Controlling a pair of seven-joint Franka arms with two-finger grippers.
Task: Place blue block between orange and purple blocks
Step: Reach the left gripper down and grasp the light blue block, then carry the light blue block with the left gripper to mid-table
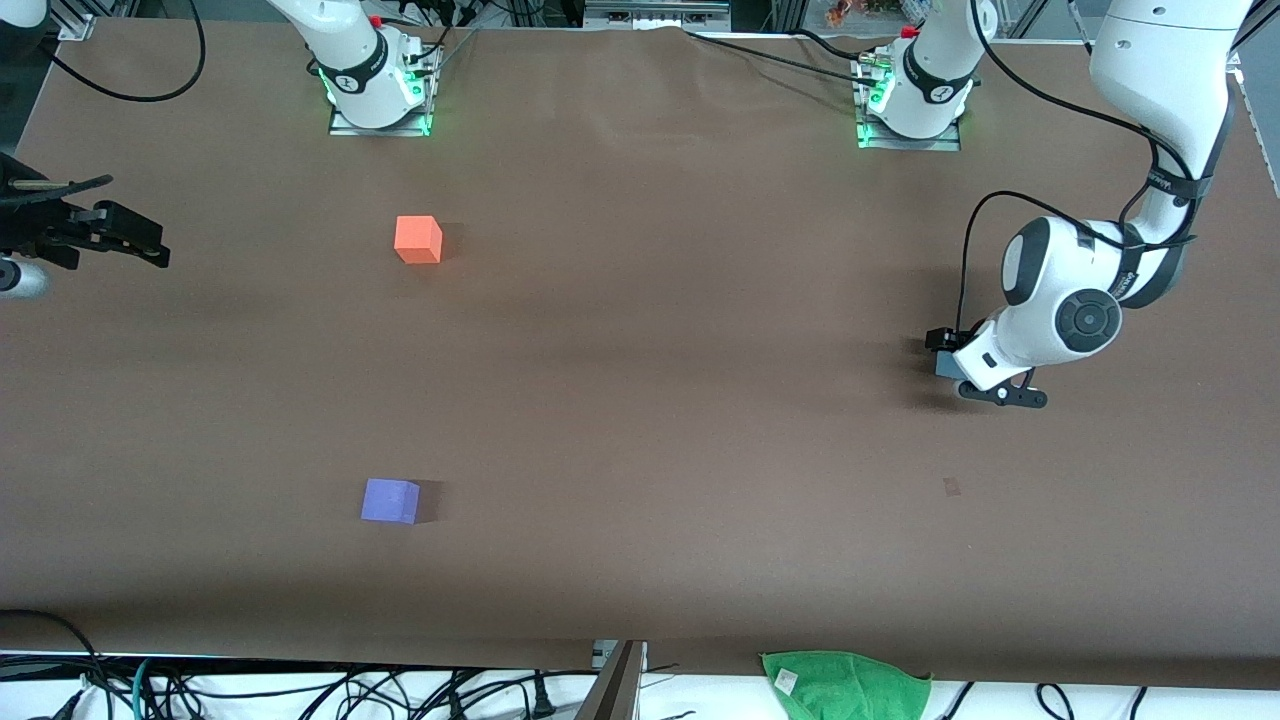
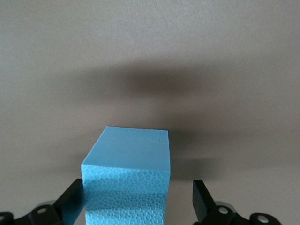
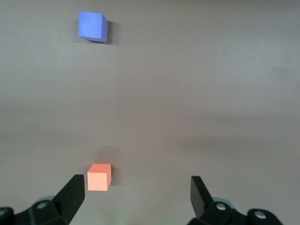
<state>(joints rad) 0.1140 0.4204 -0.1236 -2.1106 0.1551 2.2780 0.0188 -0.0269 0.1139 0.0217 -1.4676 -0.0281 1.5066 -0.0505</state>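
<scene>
My left gripper needs to close on the blue block now, because its fingers are low on both sides of the block in the left wrist view.
The blue block [image 2: 126, 183] sits on the table at the left arm's end, between the fingers of my left gripper [image 2: 137, 193]. The gripper is open. One finger is against the block's side and the other stands apart from it. In the front view the left gripper [image 1: 950, 362] is low at the table and hides most of the block. The orange block [image 1: 418, 240] lies near the right arm's base. The purple block [image 1: 390, 501] lies nearer the front camera, almost in line with it. Both also show in the right wrist view: orange [image 3: 99, 177] and purple [image 3: 92, 26]. My right gripper [image 1: 150, 242] is open and empty, held up at the right arm's end of the table.
A green cloth [image 1: 845, 685] lies at the table's front edge, with cables along that edge. A small dark mark [image 1: 951, 486] is on the brown table [image 1: 650, 400], nearer the front camera than the left gripper.
</scene>
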